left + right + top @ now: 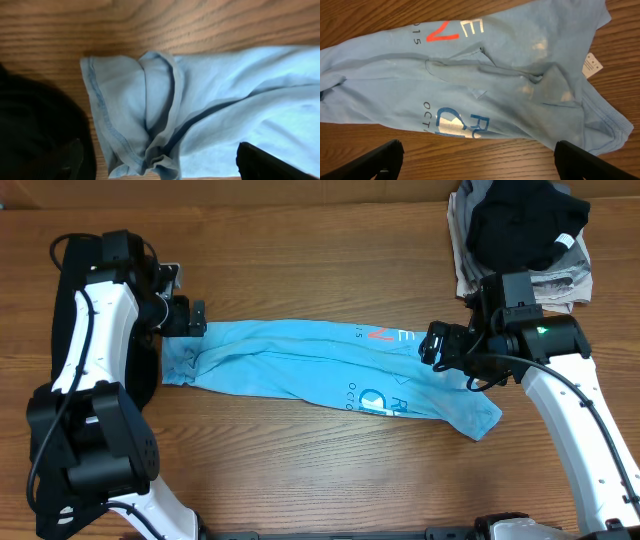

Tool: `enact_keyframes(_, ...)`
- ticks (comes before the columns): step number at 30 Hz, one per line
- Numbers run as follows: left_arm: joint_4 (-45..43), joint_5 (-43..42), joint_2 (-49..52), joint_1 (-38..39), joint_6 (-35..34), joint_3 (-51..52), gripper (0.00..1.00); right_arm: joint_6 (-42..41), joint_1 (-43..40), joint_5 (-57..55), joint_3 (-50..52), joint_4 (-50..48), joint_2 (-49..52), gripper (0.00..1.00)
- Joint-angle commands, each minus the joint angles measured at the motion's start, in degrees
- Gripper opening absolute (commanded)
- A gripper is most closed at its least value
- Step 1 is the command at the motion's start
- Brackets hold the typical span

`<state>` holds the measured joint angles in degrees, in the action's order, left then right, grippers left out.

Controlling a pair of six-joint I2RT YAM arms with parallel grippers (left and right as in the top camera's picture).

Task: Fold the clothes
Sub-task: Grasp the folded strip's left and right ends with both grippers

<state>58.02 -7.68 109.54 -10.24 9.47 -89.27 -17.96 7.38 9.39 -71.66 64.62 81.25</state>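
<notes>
I should next fold the light blue T-shirt's end over the lettering, my left gripper grabbing the bunched hem [150, 150] there.
The light blue T-shirt [320, 370] lies folded into a long band across the middle of the table, with orange-red and blue lettering near its right end. My left gripper [195, 320] is open just above the shirt's left end, whose bunched hem [150, 150] shows between the fingers in the left wrist view. My right gripper [432, 345] is open over the shirt's right part; the lettering and a white tag show in the right wrist view [470, 90]. A black garment [525, 220] sits on the pile at the back right.
The pile at the back right also holds grey and white clothes [560, 280]. A dark cloth [35, 130] lies by the left arm's base. Bare wooden table [300, 260] surrounds the shirt.
</notes>
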Motion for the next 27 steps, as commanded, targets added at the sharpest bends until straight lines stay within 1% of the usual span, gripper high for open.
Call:
enact_keyframes(1, -0.4, 1.7, 3.1, -1.7, 3.7, 1.2, 1.0, 0.3, 0.1, -0.7, 0.2, 0.3, 0.0, 1.0)
enact_keyframes(7, -1.6, -1.8, 10.1, -5.1, 5.4, 1.2, 1.0, 0.3, 0.1, -0.7, 0.2, 0.3, 0.0, 1.0)
enact_keyframes(12, -3.3, -2.9, 12.3, -5.5, 6.0, 1.2, 1.0, 0.3, 0.1, -0.7, 0.2, 0.3, 0.0, 1.0)
enact_keyframes(16, -4.7, -2.9, 12.6, -5.2, 6.7, 1.2, 0.97, 0.3, 0.1, -0.7, 0.2, 0.1, 0.0, 1.0)
enact_keyframes(19, -5.1, -2.9, 13.0, -5.1, 7.3, 1.2, 0.92, 0.3, 0.1, -0.7, 0.2, -0.2, 0.0, 1.0)
enact_keyframes(20, -5.4, -2.9, 13.4, -5.1, 7.5, 1.4, 0.89, 0.3, 0.1, -0.7, 0.2, -0.5, 0.0, 1.0)
enact_keyframes(24, -4.5, -2.9, 15.3, -5.1, 7.9, 1.5, 0.84, 0.3, 0.1, -0.8, 0.2, -0.7, 0.0, 1.0)
enact_keyframes(26, -3.1, -2.7, 16.6, -5.1, 7.7, 1.5, 0.76, 0.4, 0.1, -0.8, 0.2, -0.7, 0.0, 1.0)
enact_keyframes(27, -2.4, -2.5, 17.0, -5.1, 7.1, 1.6, 0.69, 0.3, 0.1, -0.8, 0.2, -0.8, 0.0, 1.0)
